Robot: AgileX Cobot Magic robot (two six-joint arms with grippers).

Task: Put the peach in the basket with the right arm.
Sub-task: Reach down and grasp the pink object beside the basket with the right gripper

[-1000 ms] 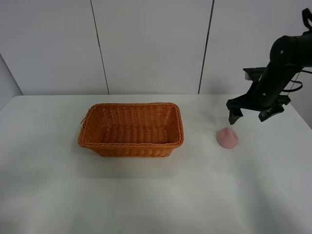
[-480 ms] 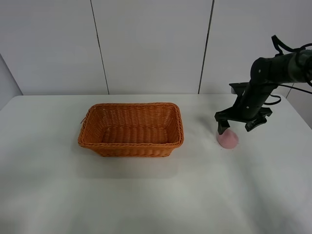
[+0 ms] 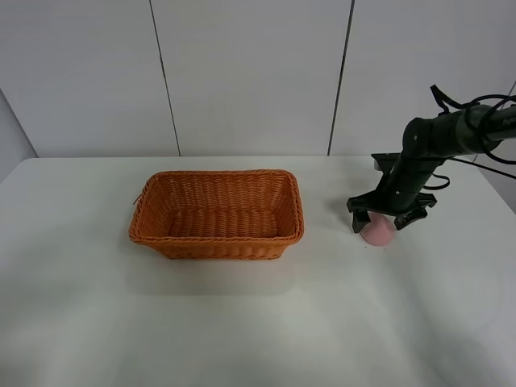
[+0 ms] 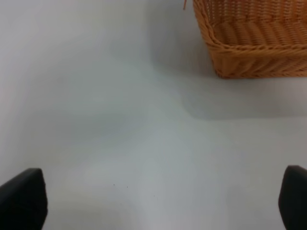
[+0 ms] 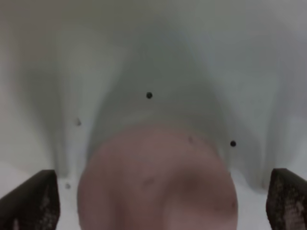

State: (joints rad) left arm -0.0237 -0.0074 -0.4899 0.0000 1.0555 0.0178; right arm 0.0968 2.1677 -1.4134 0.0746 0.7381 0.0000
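The right gripper takes hold of the peach (image 3: 377,232) by its round sides next. Then the peach goes into the wicker basket (image 3: 216,213).
The pale pink peach (image 3: 377,232) lies on the white table to the right of the orange wicker basket (image 3: 216,213). My right gripper (image 3: 380,222) is down over the peach, open, one finger on each side of it. In the right wrist view the peach (image 5: 158,182) fills the space between the two dark fingertips (image 5: 29,199), blurred by closeness. The left gripper is out of the exterior high view; the left wrist view shows its dark fingertips (image 4: 21,199) wide apart over bare table, with a corner of the basket (image 4: 249,38) ahead.
The white table (image 3: 242,322) spreads wide around the basket. A grey panelled wall (image 3: 250,72) stands behind the table's far edge. Black cables (image 3: 468,101) loop off the right arm near the right edge.
The right arm has come down and leftward from above the table until its open fingers straddle the peach. The peach and basket have stayed in place.
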